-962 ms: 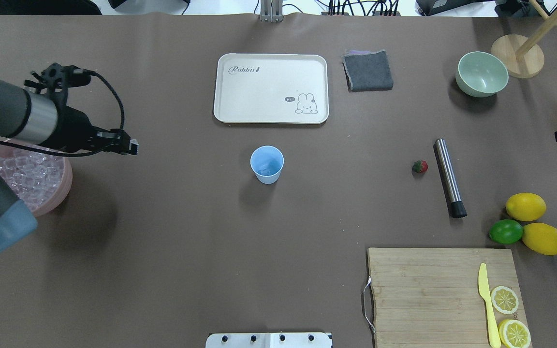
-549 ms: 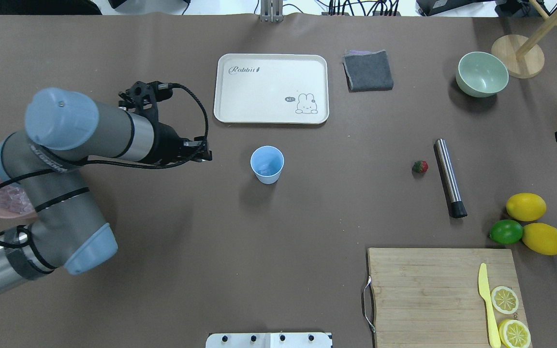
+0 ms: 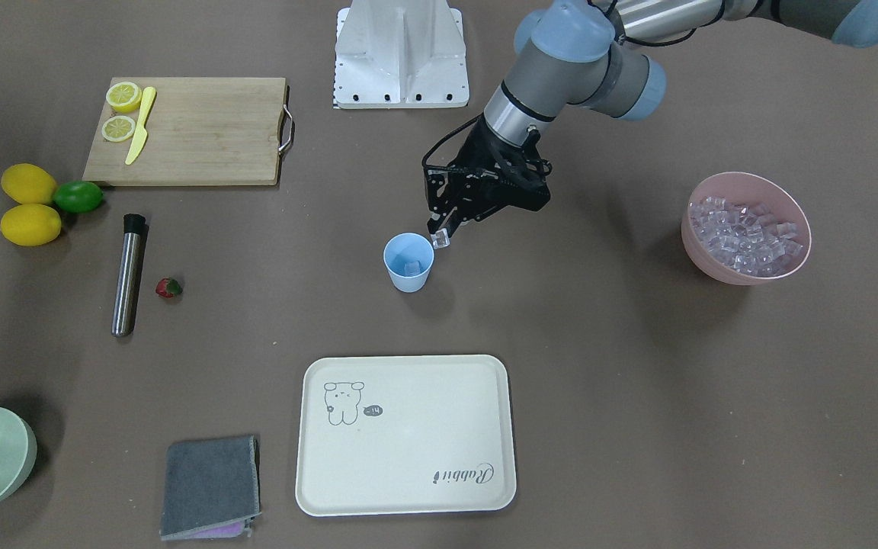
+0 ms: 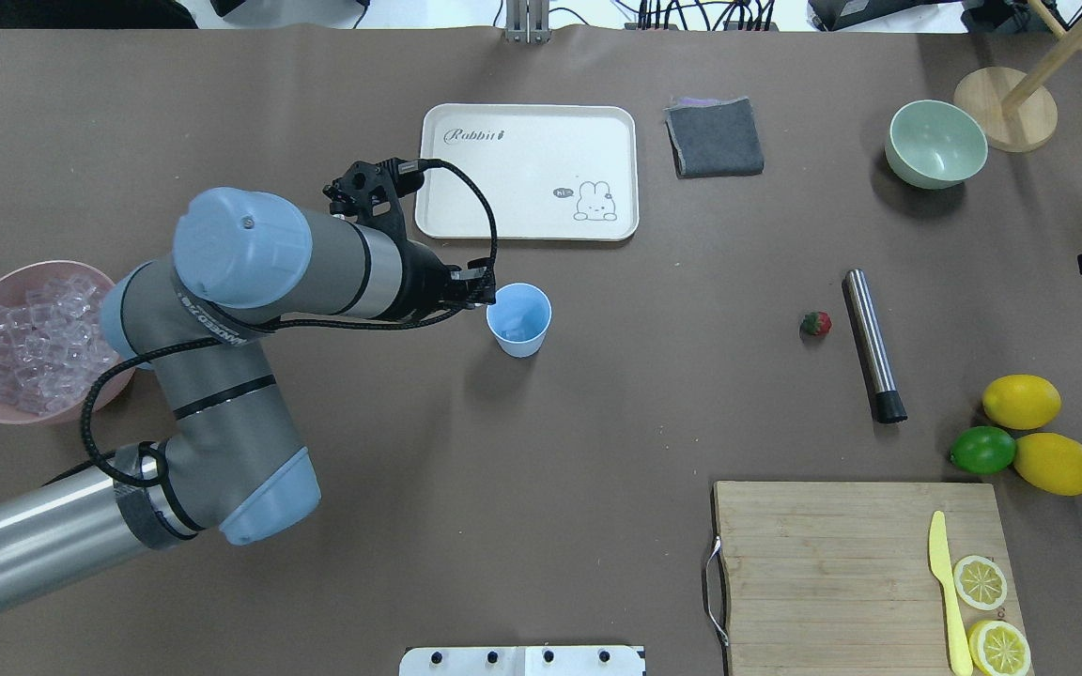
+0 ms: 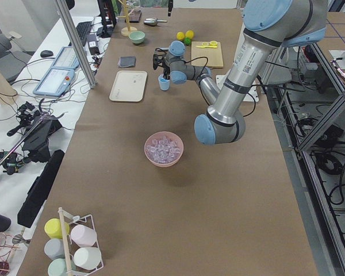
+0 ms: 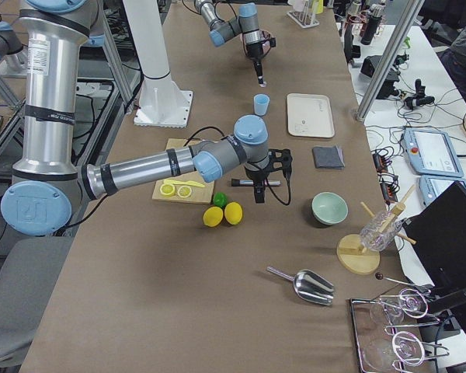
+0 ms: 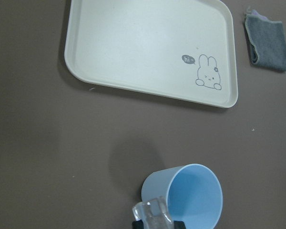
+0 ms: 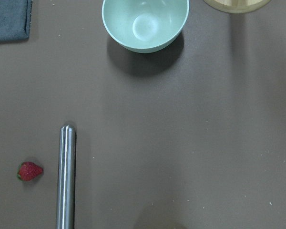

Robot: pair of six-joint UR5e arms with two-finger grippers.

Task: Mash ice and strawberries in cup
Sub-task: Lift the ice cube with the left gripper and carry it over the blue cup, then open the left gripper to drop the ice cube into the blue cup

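Observation:
The ice cube (image 3: 440, 238) overhangs the rim of the cup off to one side, so my left gripper should keep hold of it and move about 3 cm across, over the cup's opening (image 3: 406, 253), and about 1 cm down before it opens to drop it.
The light-blue cup (image 4: 518, 319) stands mid-table with a clear ice cube (image 3: 413, 267) inside. My left gripper (image 3: 441, 236) hangs at the cup's rim on the pink-bowl side, shut on another ice cube (image 7: 151, 212). That cube sits just over the rim of the cup (image 7: 183, 198) in the left wrist view. More ice (image 4: 29, 343) fills the pink bowl (image 3: 748, 183). The strawberry (image 4: 815, 323) lies alone on the table beside a steel muddler (image 4: 873, 344). My right gripper (image 6: 258, 190) shows in the exterior right view and at the right edge of the top view, and it is open.
A cream tray (image 4: 527, 171) lies beyond the cup, with a grey cloth (image 4: 715, 137) and a pale green bowl (image 4: 935, 143) further right. Two lemons and a lime (image 4: 982, 450) sit near the cutting board (image 4: 823, 573), which carries a yellow knife and lemon slices.
My left arm has swung right from over the pink bowl to the cup's rim, carrying the ice cube. Nothing else has moved.

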